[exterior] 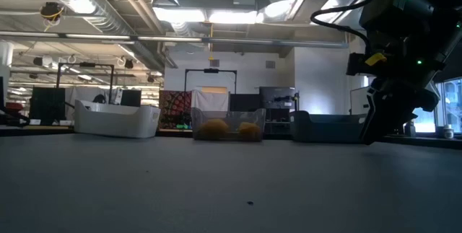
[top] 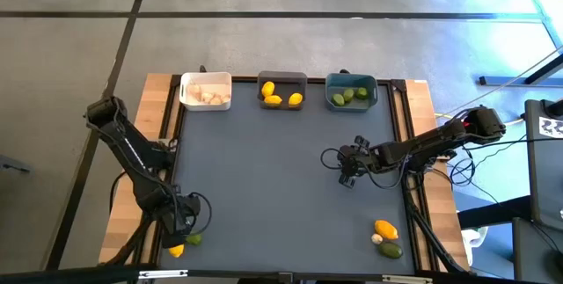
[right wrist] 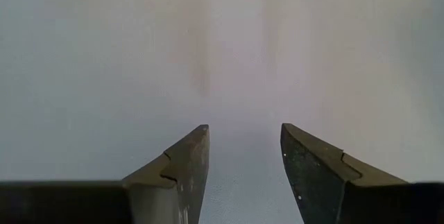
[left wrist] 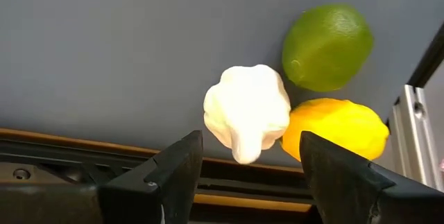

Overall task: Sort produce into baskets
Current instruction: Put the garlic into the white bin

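Observation:
My left gripper closes on the garlic now, since its fingers are on either side of the stem [left wrist: 246, 145] at its depth, one beside the yellow lemon.
At the table's near left corner a whitish garlic bulb [left wrist: 246, 109], a green lime [left wrist: 326, 44] and a yellow lemon [left wrist: 336, 128] lie close together on the dark mat. My left gripper [left wrist: 250, 172] hangs open just above them, pointing down, one finger on either side of the garlic and clear of it. In the high view the left gripper [top: 185, 224] hides the garlic; the lime [top: 193, 240] and lemon [top: 176, 250] show beside it. My right gripper [top: 347, 168] stands open over bare mat right of centre, and its wrist view [right wrist: 243, 148] shows nothing between the fingers.
Along the far edge stand a white basket [top: 186, 80] with garlic, a dark grey basket [top: 282, 77] with lemons and a teal basket [top: 351, 77] with limes. A lemon [top: 385, 229], a garlic bulb [top: 376, 239] and a lime [top: 391, 250] lie near right. The mat's wooden border [left wrist: 83, 144] runs close by the left gripper.

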You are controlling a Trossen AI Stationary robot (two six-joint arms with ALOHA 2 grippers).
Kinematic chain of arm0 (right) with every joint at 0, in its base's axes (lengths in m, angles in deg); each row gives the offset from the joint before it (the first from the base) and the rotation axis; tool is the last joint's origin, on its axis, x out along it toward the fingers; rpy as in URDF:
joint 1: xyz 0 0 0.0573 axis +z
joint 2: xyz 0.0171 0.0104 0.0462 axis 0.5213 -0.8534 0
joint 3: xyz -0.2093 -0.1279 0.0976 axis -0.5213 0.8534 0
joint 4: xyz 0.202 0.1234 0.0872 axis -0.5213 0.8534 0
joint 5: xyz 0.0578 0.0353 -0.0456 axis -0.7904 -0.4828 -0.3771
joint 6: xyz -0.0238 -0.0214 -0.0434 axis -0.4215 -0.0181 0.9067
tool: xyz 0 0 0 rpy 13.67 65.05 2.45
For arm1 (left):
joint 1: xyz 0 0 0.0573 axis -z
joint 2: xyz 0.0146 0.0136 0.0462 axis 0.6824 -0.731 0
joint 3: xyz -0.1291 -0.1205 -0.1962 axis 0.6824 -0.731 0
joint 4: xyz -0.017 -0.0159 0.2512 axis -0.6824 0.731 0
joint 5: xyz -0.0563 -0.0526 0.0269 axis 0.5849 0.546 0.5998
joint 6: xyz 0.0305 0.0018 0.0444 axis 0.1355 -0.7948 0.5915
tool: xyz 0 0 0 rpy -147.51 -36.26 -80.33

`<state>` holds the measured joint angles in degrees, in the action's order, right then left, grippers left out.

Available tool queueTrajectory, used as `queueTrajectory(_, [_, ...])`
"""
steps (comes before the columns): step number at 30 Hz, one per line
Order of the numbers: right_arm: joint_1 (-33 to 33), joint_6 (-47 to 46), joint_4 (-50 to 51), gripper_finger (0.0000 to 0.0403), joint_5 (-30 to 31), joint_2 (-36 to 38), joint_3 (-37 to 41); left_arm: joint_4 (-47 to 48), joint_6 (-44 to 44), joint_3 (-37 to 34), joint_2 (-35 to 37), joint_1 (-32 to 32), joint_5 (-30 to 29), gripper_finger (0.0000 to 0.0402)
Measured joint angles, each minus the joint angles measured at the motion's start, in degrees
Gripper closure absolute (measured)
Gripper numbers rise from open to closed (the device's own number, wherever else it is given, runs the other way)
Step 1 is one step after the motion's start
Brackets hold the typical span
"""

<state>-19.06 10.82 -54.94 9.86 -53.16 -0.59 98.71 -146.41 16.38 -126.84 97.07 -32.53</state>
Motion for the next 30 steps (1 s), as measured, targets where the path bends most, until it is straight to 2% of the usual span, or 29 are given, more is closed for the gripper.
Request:
queueTrajectory(4, [0.0,0.02,0.01,0.0224,0.0,0.0,0.0,-0.04,0.31,-0.02,-0.85,0.0,0.0,0.0192])
queueTrajectory(15, [0.0,0.02,-0.01,0.0224,0.0,0.0,0.0,-0.02,2.93,-0.01,-0.88,1.06,0.0,0.0292])
queueTrajectory(30, [0.0,0.03,-0.01,0.0224,0.0,0.0,0.0,0.02,7.46,-0.01,-0.88,1.16,-2.78,0.0372])
